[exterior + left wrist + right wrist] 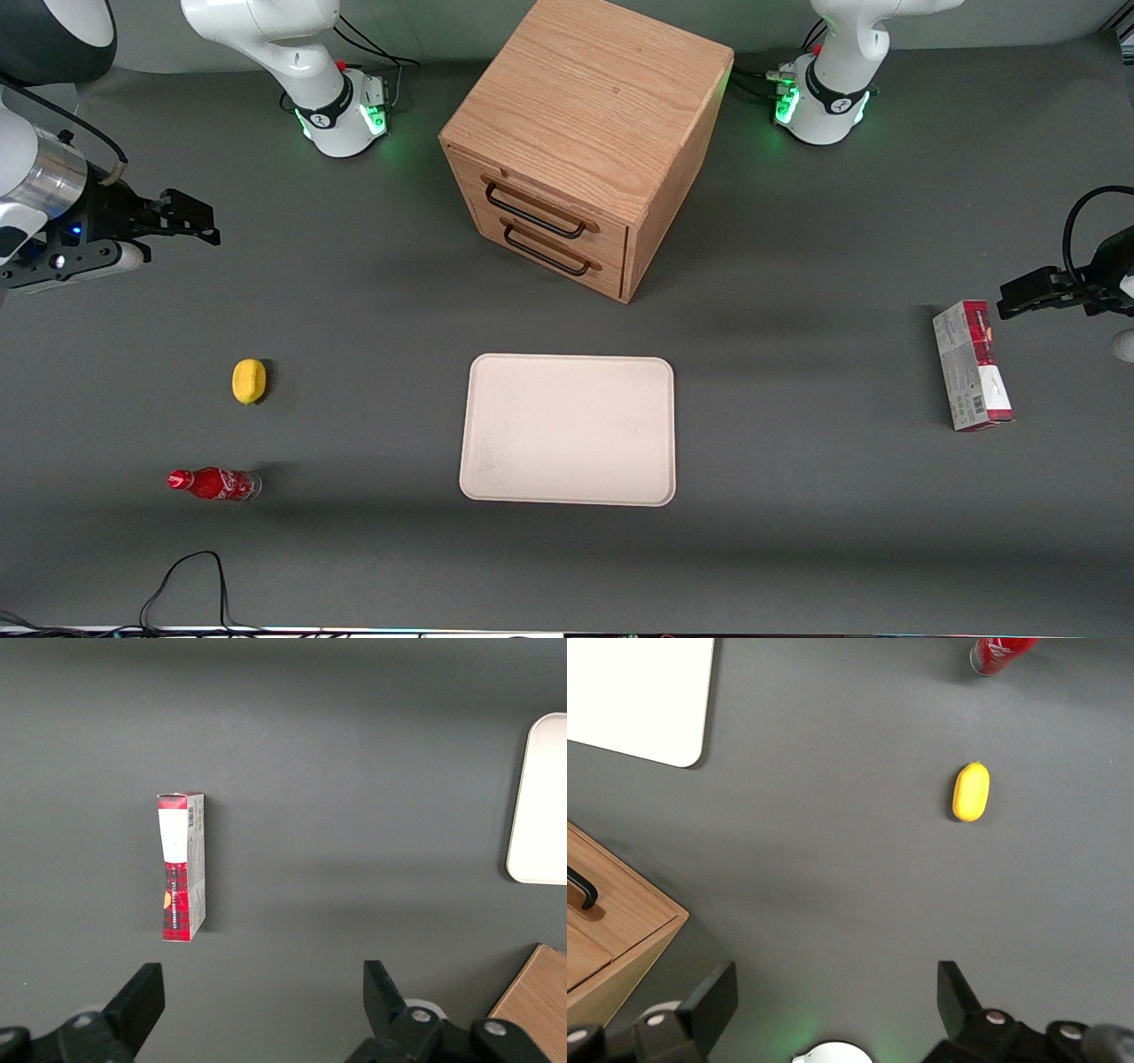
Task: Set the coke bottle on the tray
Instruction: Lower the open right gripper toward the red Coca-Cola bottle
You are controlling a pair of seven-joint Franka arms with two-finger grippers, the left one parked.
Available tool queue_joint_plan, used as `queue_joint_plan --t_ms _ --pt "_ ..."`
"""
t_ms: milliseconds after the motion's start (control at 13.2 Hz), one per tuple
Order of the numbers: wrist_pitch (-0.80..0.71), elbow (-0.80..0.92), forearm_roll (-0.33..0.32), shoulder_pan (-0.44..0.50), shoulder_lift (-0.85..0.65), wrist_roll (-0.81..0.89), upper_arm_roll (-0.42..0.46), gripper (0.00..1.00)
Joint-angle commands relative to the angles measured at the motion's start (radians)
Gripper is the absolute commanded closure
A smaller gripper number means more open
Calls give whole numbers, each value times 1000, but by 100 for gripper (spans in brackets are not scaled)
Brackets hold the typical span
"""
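I will next grab the coke bottle with my gripper by its end with the cap (184, 479), to put the bottle on the tray (568, 429).
The coke bottle (213, 484) is small and red with a red cap. It lies on its side on the grey table, toward the working arm's end and near the front camera; its base end shows in the right wrist view (999, 653). The cream-beige tray (568, 429) lies flat in the middle of the table, in front of the wooden drawer cabinet; a corner of it shows in the right wrist view (638, 695). My gripper (188, 219) hangs open and empty above the table at the working arm's end, farther from the front camera than the bottle, its fingers (713, 1001) spread wide.
A yellow lemon-like lump (249, 381) lies between my gripper and the bottle. The wooden drawer cabinet (585, 142) stands farther back than the tray. A red and white box (972, 365) lies toward the parked arm's end. A black cable (190, 585) loops near the front edge.
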Motion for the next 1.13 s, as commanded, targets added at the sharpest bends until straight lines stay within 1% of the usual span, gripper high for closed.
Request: queue_joint_plan --t_ms 0,151,605,681,832,908,1059 --pt "-36 52 13 -9 18 26 12 0" --pt "-74 77 13 -6 43 17 12 0" --pt "-74 93 12 -3 56 28 12 0" --pt "-74 126 12 -11 88 19 9 0" --pt "-100 241 1 -16 168 19 5 0" --pt "-127 322 1 -25 208 19 -1 0" --pt "-196 527 -2 -63 343 16 -12 0"
